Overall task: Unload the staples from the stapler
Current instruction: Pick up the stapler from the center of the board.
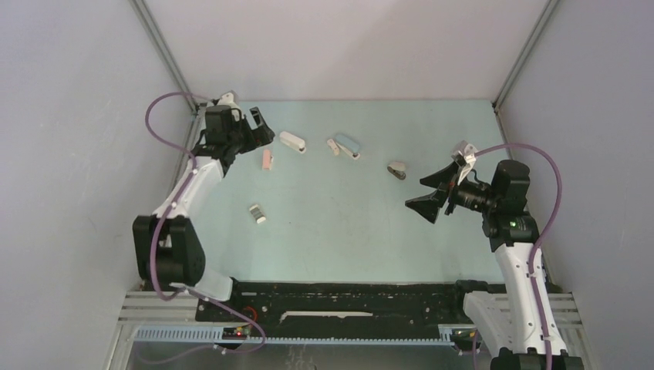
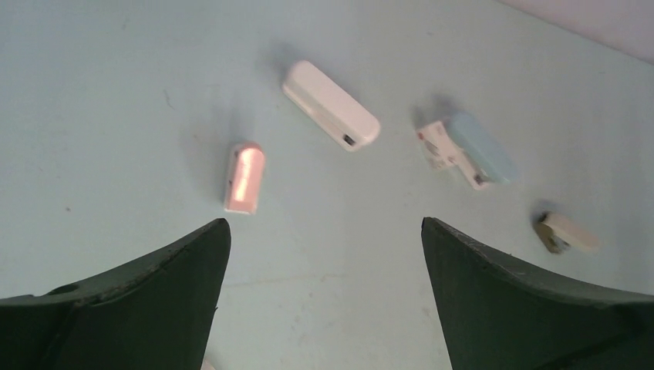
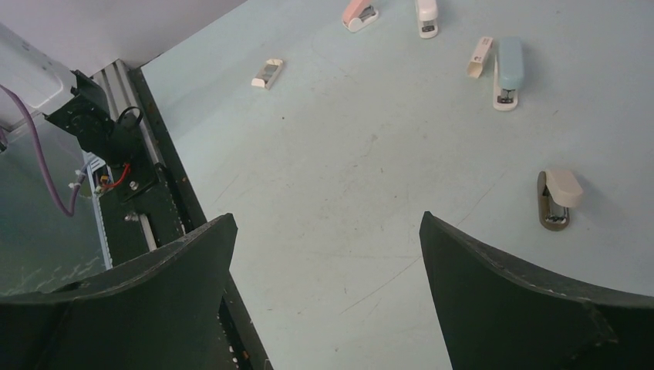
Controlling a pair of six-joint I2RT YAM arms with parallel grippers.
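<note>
I will pick up the pink stapler next with my left gripper, holding it by the sides of its pink cover [image 1: 267, 158] [image 2: 246, 171], so the stapler's base stays free to release staples.
Several small staplers lie on the pale blue table [image 1: 347, 231]: a white one [image 1: 292, 141], a pink one [image 1: 267, 159], a light blue one [image 1: 348, 144] and a beige one with a dark base [image 1: 397, 170]. A small white box of staples [image 1: 257, 213] lies apart, nearer the front. Some staples are in plain view. My left gripper [image 1: 262, 127] hangs open at the back left, above and short of the pink stapler [image 2: 244, 177] and white stapler [image 2: 330, 105]. My right gripper [image 1: 415, 192] hovers open, just in front of the beige stapler [image 3: 557, 199]. Neither gripper [image 2: 325, 223] [image 3: 328, 217] holds anything.
A small white piece [image 2: 437, 144] lies against the blue stapler [image 2: 482, 146]. The black base rail [image 1: 347, 297] runs along the near table edge. Grey walls close the left, right and back sides.
</note>
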